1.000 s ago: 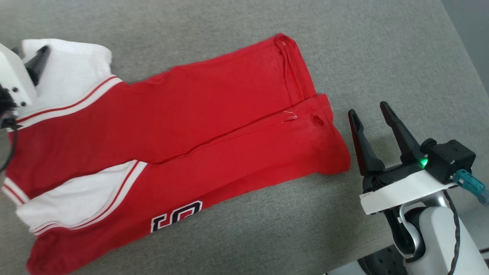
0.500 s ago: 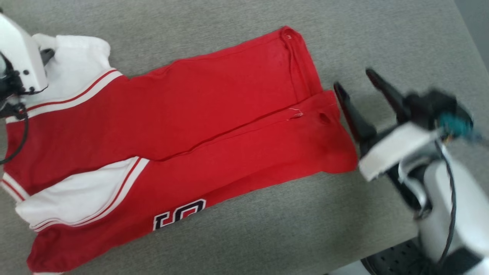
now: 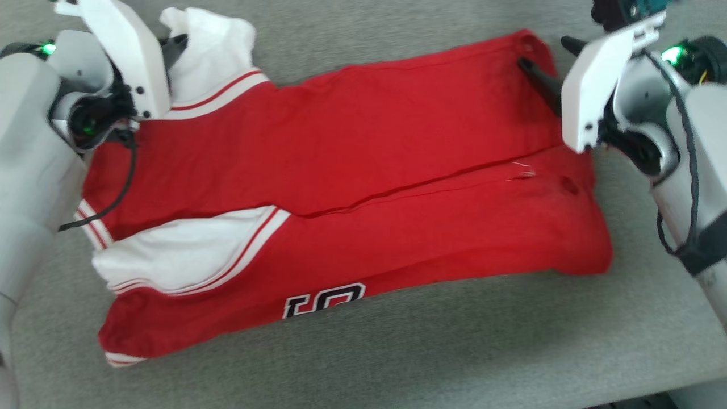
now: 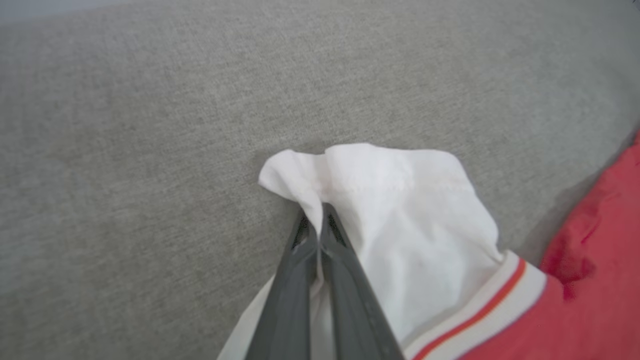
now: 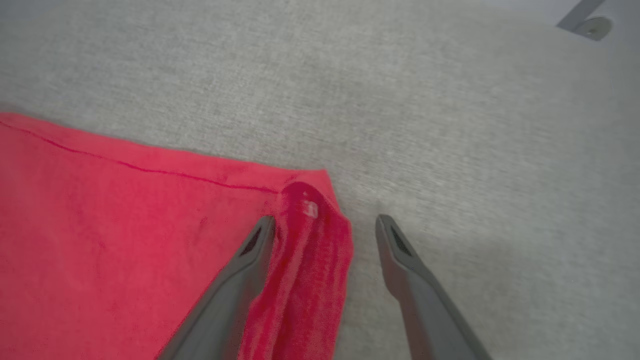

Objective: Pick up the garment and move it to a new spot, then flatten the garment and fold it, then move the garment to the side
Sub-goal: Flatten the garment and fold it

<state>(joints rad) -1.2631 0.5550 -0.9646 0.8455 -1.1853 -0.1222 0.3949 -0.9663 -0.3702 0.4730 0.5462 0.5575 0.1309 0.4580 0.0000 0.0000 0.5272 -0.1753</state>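
I should fold the garment over toward the red jersey's number print (image 3: 324,300), so my right gripper will grab the garment by its hem corner (image 3: 533,48) next.
The garment (image 3: 369,159), a red jersey with white sleeves and a number print, lies folded lengthwise on the grey table (image 3: 397,352). At the far left, my left gripper (image 3: 176,42) is shut on the bunched white sleeve (image 4: 415,210). In the left wrist view its fingertips (image 4: 314,220) pinch the sleeve's edge. My right gripper (image 3: 548,59) is open at the garment's far right hem corner. In the right wrist view the gripper (image 5: 326,221) straddles the rolled red hem (image 5: 305,260), one finger resting on the cloth (image 5: 125,225) and the other over bare table.
Grey table cloth surrounds the garment, with wide room in front of it (image 3: 454,363) and beyond it (image 5: 350,75). The table's near edge runs at the lower right (image 3: 653,400). Both pale forearms flank the garment (image 3: 28,170) (image 3: 693,170).
The head camera has shifted. My left gripper has shut on the white sleeve. My right gripper has swung from beside the garment's right end to its far hem corner, still open.
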